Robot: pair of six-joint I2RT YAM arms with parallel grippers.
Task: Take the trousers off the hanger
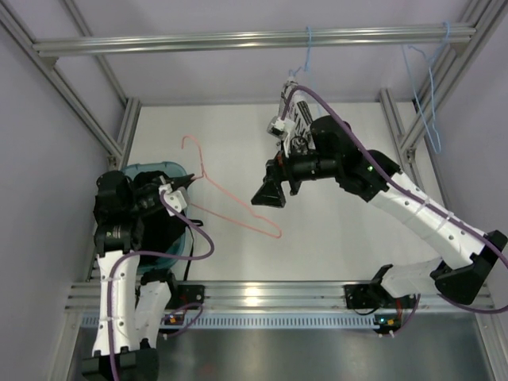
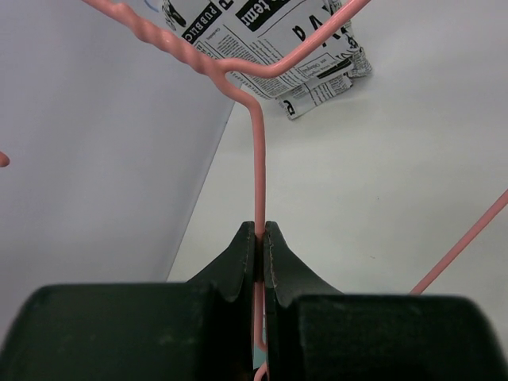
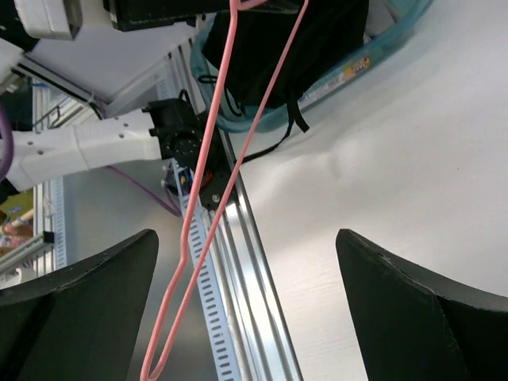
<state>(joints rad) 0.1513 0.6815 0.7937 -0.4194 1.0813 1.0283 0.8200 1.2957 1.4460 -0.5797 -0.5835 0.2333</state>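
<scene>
My right gripper grabs the pink-red hanger by the wire near the hanger's loose end [image 1: 266,223] [image 3: 175,297] next, which leaves the hook free to hang on the bar.
The pink-red wire hanger [image 1: 238,213] is bare and held in the air over the table. My left gripper [image 1: 186,184] is shut on its wire just below the twisted neck, as the left wrist view [image 2: 259,230] shows, with the wire [image 2: 257,159] running up from the closed jaws. The black trousers [image 3: 294,48], drawstrings dangling, lie in a teal bin [image 3: 381,40] at the table's left edge, off the hanger [image 3: 208,151]. My right gripper [image 1: 268,193] is open and empty [image 3: 247,240], just behind the hanger's lower end.
A black-and-white patterned garment [image 1: 290,119] hangs at the back on a light blue hanger [image 1: 308,48]; it also shows in the left wrist view [image 2: 262,32]. Another light blue hanger [image 1: 429,87] hangs from the top rail at the right. The teal bin [image 1: 151,168] sits under my left arm.
</scene>
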